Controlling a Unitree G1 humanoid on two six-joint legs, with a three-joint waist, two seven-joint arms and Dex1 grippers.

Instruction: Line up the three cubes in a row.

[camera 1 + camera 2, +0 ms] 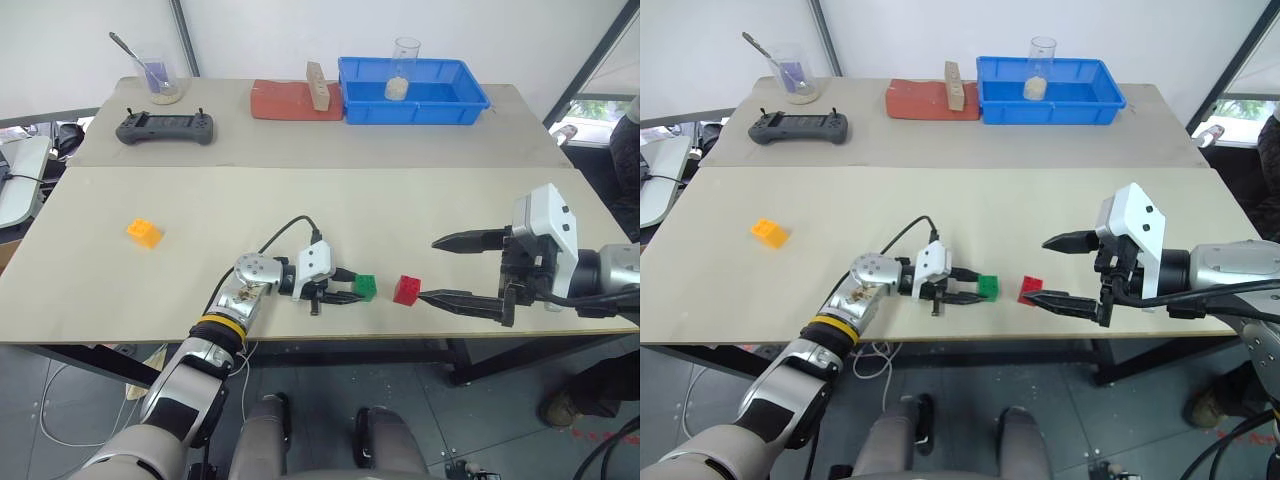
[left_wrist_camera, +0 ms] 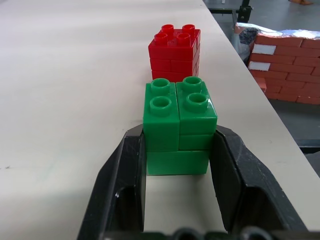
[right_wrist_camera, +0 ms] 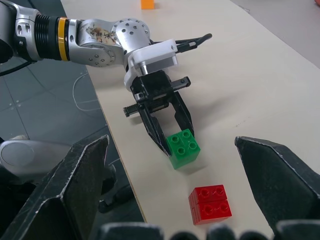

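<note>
The green cube (image 1: 365, 287) would stand to the left of the red cube, its lower edge resting on the tabletop, so my left gripper needs to open its fingers.
My left gripper (image 1: 352, 285) is shut on the green cube (image 1: 365, 287), with one black finger (image 2: 125, 175) against each side, low at the table surface near the front edge. The red cube (image 1: 407, 290) stands a short gap to its right, in line with it along the gripper's pointing direction (image 2: 175, 55). My right gripper (image 1: 430, 269) hangs open just right of the red cube, its lower fingertip close beside the cube and nothing between its fingers. The orange-yellow cube (image 1: 144, 232) lies alone far to the left on the table.
At the back stand a blue tray (image 1: 465, 105) holding a glass beaker (image 1: 405, 65), a flat red slab (image 1: 285, 100), a tan wooden block (image 1: 318, 87), a grey controller (image 1: 165, 128) and a glass with a spoon (image 1: 158, 78). The table's front edge (image 1: 400, 335) runs close to the green and red cubes.
</note>
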